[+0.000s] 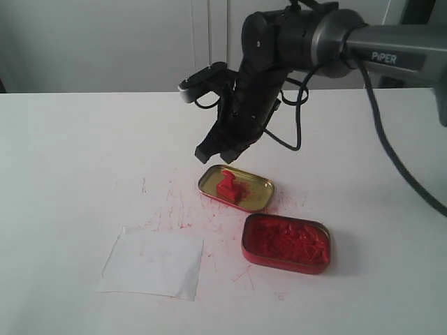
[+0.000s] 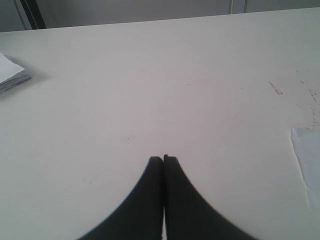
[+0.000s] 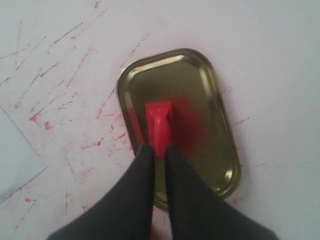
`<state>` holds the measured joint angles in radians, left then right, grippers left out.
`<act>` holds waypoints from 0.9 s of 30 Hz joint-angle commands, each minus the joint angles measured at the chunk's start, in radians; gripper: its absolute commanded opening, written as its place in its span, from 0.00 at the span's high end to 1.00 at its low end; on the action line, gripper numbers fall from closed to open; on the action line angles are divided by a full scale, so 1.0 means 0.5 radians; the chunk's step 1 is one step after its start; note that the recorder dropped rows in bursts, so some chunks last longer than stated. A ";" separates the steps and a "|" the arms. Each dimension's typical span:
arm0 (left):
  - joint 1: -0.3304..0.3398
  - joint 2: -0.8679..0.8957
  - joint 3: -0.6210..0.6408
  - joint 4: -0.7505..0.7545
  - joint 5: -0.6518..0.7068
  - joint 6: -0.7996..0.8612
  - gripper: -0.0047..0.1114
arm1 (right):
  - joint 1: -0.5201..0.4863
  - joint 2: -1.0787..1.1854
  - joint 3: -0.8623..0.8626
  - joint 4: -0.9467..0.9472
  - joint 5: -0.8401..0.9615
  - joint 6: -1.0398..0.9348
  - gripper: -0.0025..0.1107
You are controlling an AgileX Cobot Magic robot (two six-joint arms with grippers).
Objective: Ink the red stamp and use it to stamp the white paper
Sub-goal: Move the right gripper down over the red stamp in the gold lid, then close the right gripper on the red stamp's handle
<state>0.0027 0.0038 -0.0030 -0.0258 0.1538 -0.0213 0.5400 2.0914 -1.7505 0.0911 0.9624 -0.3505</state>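
Note:
I should grab the red stamp by its handle (image 1: 228,175) with my right gripper next, so that I can ink it and stamp the white paper (image 1: 152,263).
The red stamp (image 1: 229,185) lies in the shallow gold tin lid (image 1: 262,197) at the middle of the table. My right gripper (image 1: 216,156) hangs just above and behind it, clear of it, its jaws a narrow gap apart with nothing between them. In the right wrist view the red stamp (image 3: 159,125) shows past the right gripper (image 3: 159,148), resting on the gold lid (image 3: 200,90). The white paper (image 1: 152,263) lies flat at the front left, and its edge (image 2: 307,160) shows in the left wrist view. My left gripper (image 2: 163,159) is shut over bare table.
A red tin of lumpy ink paste (image 1: 286,242) sits right of the paper, in front of the lid. Red smears mark the table (image 1: 174,209) around the lid. A small stack of paper (image 2: 10,75) lies at the table's edge in the left wrist view.

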 commanded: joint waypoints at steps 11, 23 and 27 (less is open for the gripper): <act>-0.006 -0.008 0.006 0.003 -0.007 -0.002 0.96 | 0.017 0.221 -0.269 -0.038 0.165 -0.007 0.64; -0.006 -0.008 0.006 0.003 -0.007 -0.002 0.96 | 0.017 0.351 -0.316 -0.095 0.214 -0.007 0.64; -0.006 -0.008 0.006 0.003 -0.007 -0.002 0.96 | 0.017 0.370 -0.316 -0.095 0.211 -0.007 0.64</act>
<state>0.0027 0.0038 -0.0030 -0.0258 0.1538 -0.0213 0.5492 2.2749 -1.9037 0.0488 1.0617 -0.3555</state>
